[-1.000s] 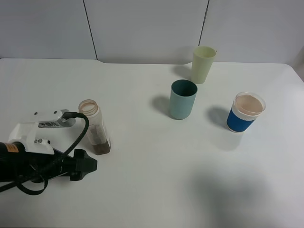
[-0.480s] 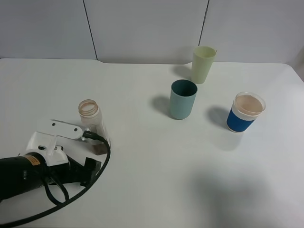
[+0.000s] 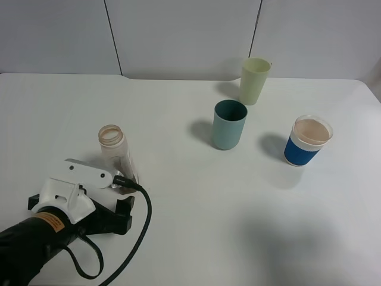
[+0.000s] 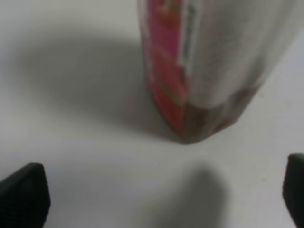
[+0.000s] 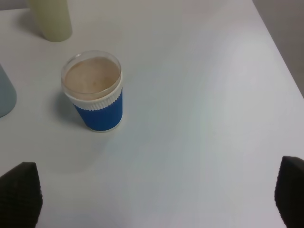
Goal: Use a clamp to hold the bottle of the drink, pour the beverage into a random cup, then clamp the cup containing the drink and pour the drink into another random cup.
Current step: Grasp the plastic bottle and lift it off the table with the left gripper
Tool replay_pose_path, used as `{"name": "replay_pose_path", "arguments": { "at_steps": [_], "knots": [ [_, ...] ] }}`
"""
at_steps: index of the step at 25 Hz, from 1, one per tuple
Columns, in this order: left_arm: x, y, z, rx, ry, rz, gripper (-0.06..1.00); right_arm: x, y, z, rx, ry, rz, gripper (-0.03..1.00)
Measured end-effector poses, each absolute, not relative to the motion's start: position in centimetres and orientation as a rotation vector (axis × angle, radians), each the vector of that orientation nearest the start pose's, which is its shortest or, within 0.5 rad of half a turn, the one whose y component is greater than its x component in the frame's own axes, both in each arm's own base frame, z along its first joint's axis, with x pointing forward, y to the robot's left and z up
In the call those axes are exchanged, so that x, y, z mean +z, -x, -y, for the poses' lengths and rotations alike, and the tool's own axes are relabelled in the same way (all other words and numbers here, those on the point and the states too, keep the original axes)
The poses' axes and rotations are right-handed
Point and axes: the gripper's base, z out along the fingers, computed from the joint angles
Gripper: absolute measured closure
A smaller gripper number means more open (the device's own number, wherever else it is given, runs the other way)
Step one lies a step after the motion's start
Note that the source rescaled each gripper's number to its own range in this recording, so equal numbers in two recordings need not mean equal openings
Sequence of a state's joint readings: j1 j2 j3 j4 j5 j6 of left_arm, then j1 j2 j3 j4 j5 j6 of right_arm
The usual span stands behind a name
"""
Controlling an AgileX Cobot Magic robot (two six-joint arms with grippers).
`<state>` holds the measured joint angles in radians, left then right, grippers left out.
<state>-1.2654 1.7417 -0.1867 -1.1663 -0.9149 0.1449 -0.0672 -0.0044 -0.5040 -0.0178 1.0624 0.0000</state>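
Observation:
I should move my left gripper toward the bottle first and then close on it, because bare tabletop shows between my fingers and the bottle's near edge (image 4: pixel 194 133).
The clear square bottle (image 3: pixel 113 150) stands upright at the table's left, with its red-and-white label (image 4: pixel 171 57) showing at the top middle of the left wrist view. The brown beverage (image 4: pixel 216 118) lies in its base. My left gripper (image 4: pixel 159 202) is open just in front of the bottle, one fingertip on each side and not touching it; its white housing (image 3: pixel 71 187) hides the bottle's base from above. The teal cup (image 3: pixel 229 124) stands mid-table. My right gripper (image 5: pixel 154 202) is open above the table's right side, out of the high view.
A pale yellow-green tumbler (image 3: pixel 255 80) stands behind the teal cup. A blue-banded white cup (image 3: pixel 308 140) (image 5: pixel 95 92) with a tan inside sits to the right. The table's right edge (image 5: pixel 280 57) runs close to the right gripper.
The left arm has swung from the bottle's left round to its near side and turned, so the open gripper now faces the bottle's base. Nothing else has moved.

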Motion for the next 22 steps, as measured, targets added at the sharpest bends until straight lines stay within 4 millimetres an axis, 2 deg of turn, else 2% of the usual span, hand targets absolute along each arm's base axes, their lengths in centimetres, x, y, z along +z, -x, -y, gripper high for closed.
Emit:
{"name": "replay_pose_path", "arguments": {
  "at_steps": [9,16,22],
  "knots": [
    [8.5,-11.7,14.8,-0.120,-0.238,-2.007,-0.06,27.8,0.6,0.1,-0.064,-0.069,-2.037,0.03],
    [7.0,-12.0,15.7,-0.085,-0.259,-1.987,-0.06,27.8,0.6,0.1,-0.064,-0.069,-2.037,0.03],
    [7.0,-12.3,16.5,-0.103,-0.234,-1.975,-0.06,27.8,0.6,0.1,-0.064,-0.069,-2.037,0.03]
  ]
}}
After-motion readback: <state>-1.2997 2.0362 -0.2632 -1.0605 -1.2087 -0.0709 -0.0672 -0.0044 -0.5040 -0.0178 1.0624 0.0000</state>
